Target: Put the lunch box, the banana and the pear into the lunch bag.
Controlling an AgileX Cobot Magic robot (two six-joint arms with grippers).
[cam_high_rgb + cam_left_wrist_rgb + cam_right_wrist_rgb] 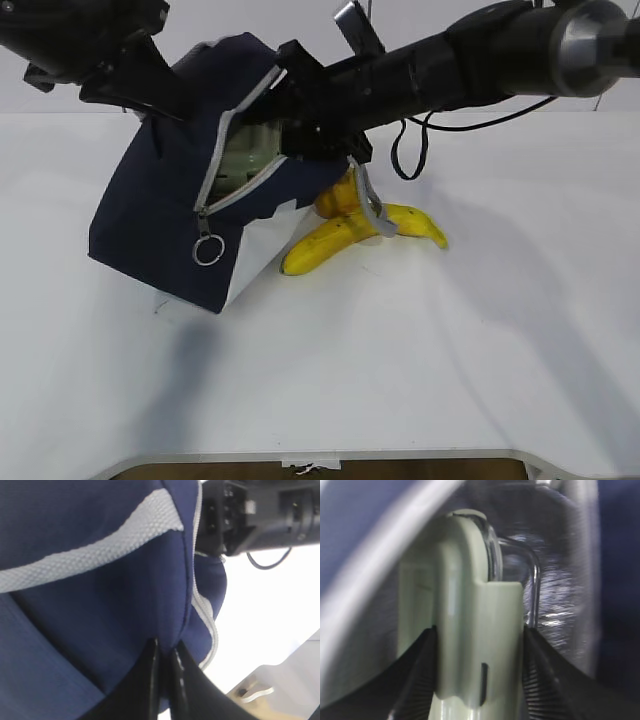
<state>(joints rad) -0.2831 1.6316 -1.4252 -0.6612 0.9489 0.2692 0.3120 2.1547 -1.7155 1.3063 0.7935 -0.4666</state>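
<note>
The lunch box (243, 160) is still high in the zippered opening of the bag, above the bag's base, so my right gripper should lower it farther in before letting go.
The navy lunch bag (150, 225) is tilted up off the table, its zipper open and its mouth facing right. My left gripper (165, 647) is shut on a fold of the bag's fabric (100, 605) near a grey handle (100, 550); in the exterior view it is at the bag's top left (150, 95). My right gripper (479, 630) is shut on the sage-green lid of the lunch box (470, 595) and reaches into the bag's mouth (285, 125), where the lunch box (243, 160) shows inside. The banana (335, 243) and the orange-yellow pear (335, 198) lie on the table just right of the bag.
The zipper's ring pull (208, 250) hangs at the bag's front. A grey handle strap (372, 208) drapes over the banana. The white table (400, 370) runs to a front edge at the bottom. A black cable (408, 150) loops under the right arm.
</note>
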